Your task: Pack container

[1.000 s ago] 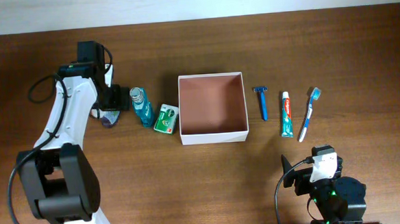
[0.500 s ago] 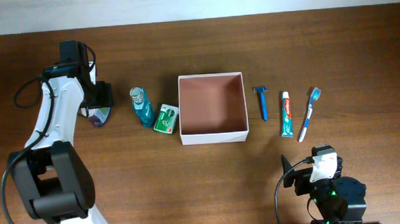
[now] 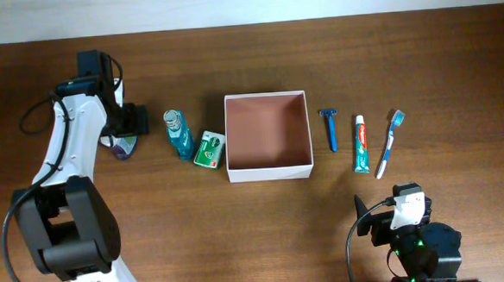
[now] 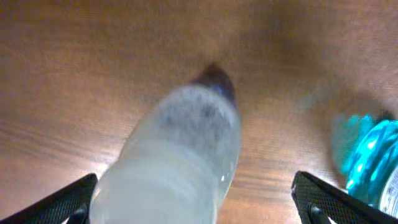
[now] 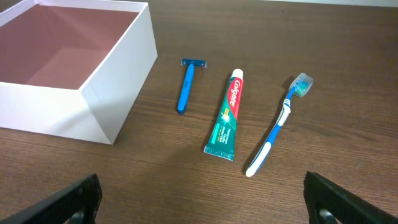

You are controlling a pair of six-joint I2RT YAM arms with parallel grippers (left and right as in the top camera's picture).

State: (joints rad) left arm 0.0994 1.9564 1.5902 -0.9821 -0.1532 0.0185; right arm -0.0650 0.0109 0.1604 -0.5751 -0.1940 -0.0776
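I should grip the clear frosted bottle by its capped upper end with my left gripper next. Then its base stays free to go into the container.
The container, a white square box with a pinkish-brown inside, stands open and holds nothing. A teal bottle and a green packet lie to its left. To its right lie a blue razor, a toothpaste tube and a toothbrush. At the far left my left gripper hangs open over a pale bottle with a whitish cap. That bottle lies between the wide-apart fingers. My right gripper is open, raised and well short of the razor.
The teal bottle stands close to the right of my left gripper. My right arm sits near the table's front edge, below the toothbrush. The container's near corner is at the left of the right wrist view.
My left arm swung left away from the teal bottle, and the pale bottle shifted left with it. The gripper then edged slightly back right. The right arm has not moved.
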